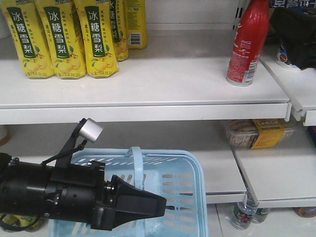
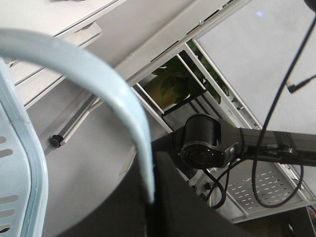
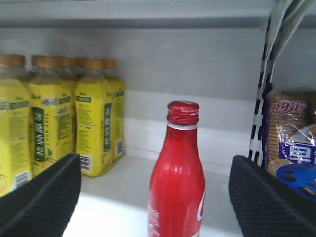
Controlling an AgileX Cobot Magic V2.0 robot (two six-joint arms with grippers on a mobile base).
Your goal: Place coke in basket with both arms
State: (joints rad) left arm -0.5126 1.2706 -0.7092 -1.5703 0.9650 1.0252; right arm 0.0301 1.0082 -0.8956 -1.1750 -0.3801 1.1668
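Note:
My right gripper grabs the coke by its capped neck (image 1: 255, 10) next, to place the coke in the basket (image 1: 187, 192).
The coke (image 1: 247, 44), a slim red bottle with a red cap, stands upright at the right end of the upper shelf (image 1: 163, 84). In the right wrist view the coke (image 3: 177, 173) stands between and a little beyond my right gripper (image 3: 155, 192), which is open, its black pads (image 3: 44, 197) wide apart on either side and touching nothing. The light-blue basket (image 1: 187, 192) hangs low in front of the lower shelf. My left gripper (image 1: 148, 202) is shut on its hoop handle (image 2: 113, 98), which runs down between the dark jaws of that gripper (image 2: 150, 197).
Yellow pear-drink bottles (image 1: 64, 39) stand in rows at the left of the upper shelf, well away from the coke. Biscuit packs (image 3: 291, 133) and a wire divider sit right of the coke. A food pack (image 1: 256, 133) lies on the lower shelf, with small bottles (image 1: 244, 212) below.

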